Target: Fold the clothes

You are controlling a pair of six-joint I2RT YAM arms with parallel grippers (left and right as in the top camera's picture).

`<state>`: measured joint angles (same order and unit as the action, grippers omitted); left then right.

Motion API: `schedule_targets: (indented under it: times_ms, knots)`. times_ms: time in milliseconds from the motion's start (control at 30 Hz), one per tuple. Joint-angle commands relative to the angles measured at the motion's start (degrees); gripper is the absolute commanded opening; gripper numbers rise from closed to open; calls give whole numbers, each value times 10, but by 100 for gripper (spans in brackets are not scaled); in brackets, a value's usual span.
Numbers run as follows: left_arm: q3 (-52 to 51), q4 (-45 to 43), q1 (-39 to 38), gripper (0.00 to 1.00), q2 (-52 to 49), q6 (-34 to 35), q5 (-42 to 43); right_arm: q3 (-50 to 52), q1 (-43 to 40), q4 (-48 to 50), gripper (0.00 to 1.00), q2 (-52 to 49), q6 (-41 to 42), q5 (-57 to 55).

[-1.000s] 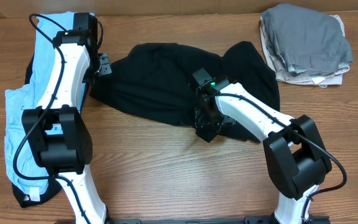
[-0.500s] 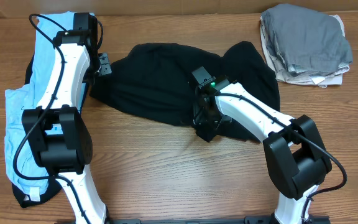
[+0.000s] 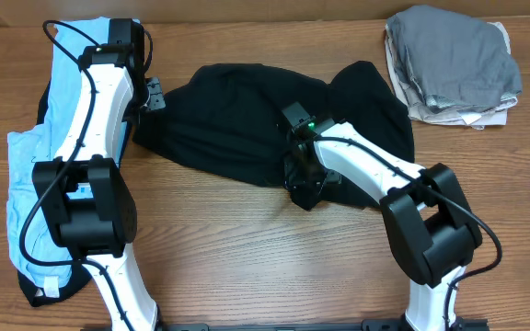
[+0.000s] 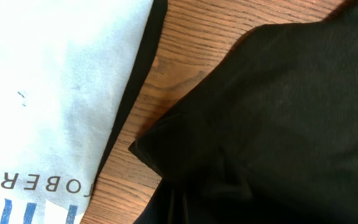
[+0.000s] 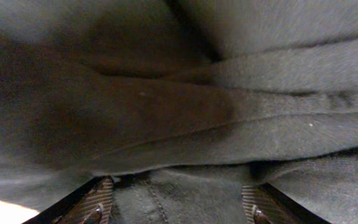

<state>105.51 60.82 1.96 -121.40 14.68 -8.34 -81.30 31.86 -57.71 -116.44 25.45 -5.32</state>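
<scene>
The robot's right gripper should next spread the T-shirt flat for folding, so it should grab the black T-shirt's bunched front edge (image 3: 298,180) (image 5: 180,186), apart from the left gripper's hold.
The black T-shirt (image 3: 237,129) lies crumpled across the middle of the table. My left gripper (image 3: 152,96) is at its left edge. In the left wrist view the dark cloth (image 4: 272,112) bunches down into my jaws (image 4: 178,211), which look shut on it, though the fingers hardly show. My right gripper (image 3: 302,188) is pressed down on the shirt's front edge. In the right wrist view its fingers (image 5: 176,199) are spread wide, with dark fabric (image 5: 179,106) filling the gap and the whole view. The neck label is hidden.
A light blue printed shirt (image 3: 30,165) lies along the left side under my left arm, with a dark garment edge (image 3: 37,292) beneath it. It also shows in the left wrist view (image 4: 48,93). A grey and beige pile (image 3: 454,60) sits at the back right. Bare wood (image 3: 247,257) is in front.
My right gripper has lowered slightly onto the shirt's front edge. The left arm and the shirt look unchanged.
</scene>
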Motion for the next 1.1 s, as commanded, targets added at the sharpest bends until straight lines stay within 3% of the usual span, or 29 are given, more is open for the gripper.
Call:
schedule_targets:
  times_ms: [0,167,367,633,700,900,1067]
  knots:
    - [-3,-2,-2,4,5,6,5,-1,-2,-5,66,-3,1,-12]
    - [-3,-1,-1,4,5,6,5,-1,-18,-20,60,-3,1,-17]
    - [-3,-1,-1,4,5,6,5,-2,-43,-34,46,-3,1,-17]
    - [-3,-3,-1,4,5,6,4,-10,-58,-44,17,14,1,-11]
    - [-3,-2,-1,4,5,6,4,-26,-61,-55,4,23,1,-11]
    - [22,19,-1,4,6,1,4,-98,-81,-116,4,61,0,-18]
    - [141,115,0,4,6,-15,4,-203,-117,-204,4,111,-22,-41]
